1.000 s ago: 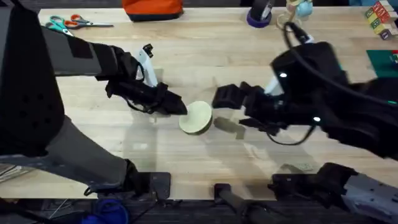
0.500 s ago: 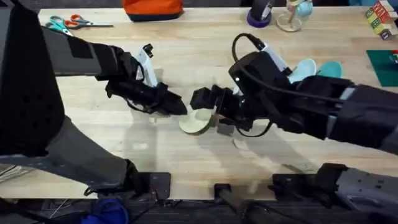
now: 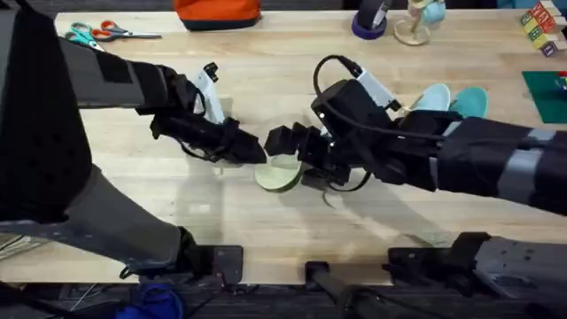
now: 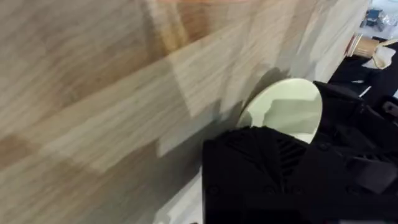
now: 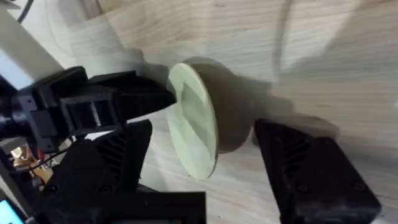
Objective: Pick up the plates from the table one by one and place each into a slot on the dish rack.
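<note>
Next, my right gripper pinches the plate by its free rim point(image 5: 201, 170), since my left gripper's fingers already cover part of the pale cream-yellow plate's edge.
The pale cream-yellow plate point(image 3: 279, 175) stands tilted on edge, low over the table point(image 3: 266, 230) near its middle. My left gripper point(image 3: 252, 151) is shut on the plate's left rim. In the right wrist view the plate point(image 5: 194, 127) shows its face at a slant, with the left gripper point(image 5: 163, 98) pinching it. My right gripper point(image 3: 292, 156) has come in from the right and is open, with one finger point(image 5: 127, 158) on each side of the plate. A light blue plate point(image 3: 431, 96) and a teal plate point(image 3: 472, 97) lie behind the right arm. The dish rack is hidden.
Along the far edge are scissors point(image 3: 93, 34), an orange bag point(image 3: 217, 11), a purple holder point(image 3: 369, 25) and a round stand with a light blue cup hanging on it. Coloured blocks point(image 3: 540, 27) and a green mat point(image 3: 545, 89) sit at the far right.
My right arm has swung left across the table and brought its open gripper around the cream plate, uncovering the blue and teal plates. The left arm and the plate have stayed put.
</note>
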